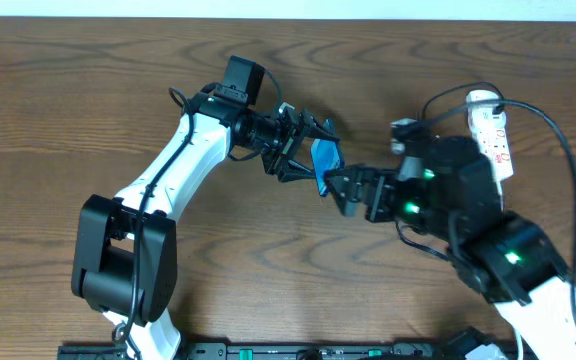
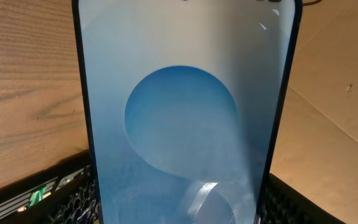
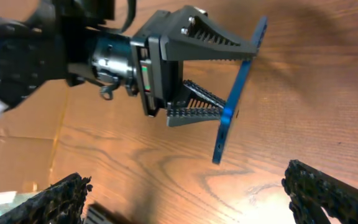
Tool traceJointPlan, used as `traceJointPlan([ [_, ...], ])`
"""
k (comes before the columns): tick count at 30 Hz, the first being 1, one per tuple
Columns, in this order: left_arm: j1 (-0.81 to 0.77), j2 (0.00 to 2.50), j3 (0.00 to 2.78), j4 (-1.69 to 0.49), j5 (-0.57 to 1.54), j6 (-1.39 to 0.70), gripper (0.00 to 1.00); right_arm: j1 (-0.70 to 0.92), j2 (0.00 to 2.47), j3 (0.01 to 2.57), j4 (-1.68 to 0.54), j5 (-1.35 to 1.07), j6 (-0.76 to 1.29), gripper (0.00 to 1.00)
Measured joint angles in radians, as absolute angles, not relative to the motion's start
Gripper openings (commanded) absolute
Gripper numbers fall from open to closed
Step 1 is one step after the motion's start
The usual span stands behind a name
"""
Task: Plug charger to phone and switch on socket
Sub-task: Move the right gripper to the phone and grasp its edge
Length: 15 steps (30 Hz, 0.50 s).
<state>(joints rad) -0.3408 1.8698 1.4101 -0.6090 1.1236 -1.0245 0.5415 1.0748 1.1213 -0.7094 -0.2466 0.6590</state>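
Note:
My right gripper grabs the phone's free lower end [image 1: 327, 180] [image 3: 222, 144] next, screen to back, so that my left gripper retakes the phone for charging.
My left gripper [image 1: 303, 145] is shut on the phone [image 1: 323, 160] and holds it above the table, tilted on edge. In the left wrist view the phone's blue-teal screen [image 2: 185, 124] fills the frame between both fingers [image 2: 73, 202]. The right wrist view shows the phone edge-on [image 3: 238, 93] with its free lower end pointing toward my right gripper [image 3: 191, 199]. My right gripper [image 1: 343, 190] stands wide open just below and right of the phone, with nothing between its fingers [image 3: 328, 193]. The white socket [image 1: 493, 135] lies at the right. The charger's thin black cable [image 1: 553, 130] curves past it; its connector tip does not show.
The table [image 1: 88, 90] is brown wood grain. The right arm's black body [image 1: 468, 190] lies beside and partly over the socket. A black rail [image 1: 268, 350] runs along the front edge. The left arm's base [image 1: 194, 351] stands at the front left.

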Motion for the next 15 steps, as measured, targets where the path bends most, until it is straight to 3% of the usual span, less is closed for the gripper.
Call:
traceJointPlan([
  [4, -0.341, 1.87, 1.41, -0.609, 1.124, -1.024, 0.67, 0.616, 1.144, 1.121, -0.701, -0.12, 0.687, 0.98],
  [9, -0.34, 1.87, 1.41, -0.609, 1.124, -1.024, 0.67, 0.767, 1.216, 1.121, -0.699, 0.186, 0.817, 0.87],
  [15, -0.34, 1.87, 1.41, -0.609, 1.124, -1.024, 0.67, 0.83, 1.321, 1.121, -0.678, 0.364, 0.961, 0.7],
])
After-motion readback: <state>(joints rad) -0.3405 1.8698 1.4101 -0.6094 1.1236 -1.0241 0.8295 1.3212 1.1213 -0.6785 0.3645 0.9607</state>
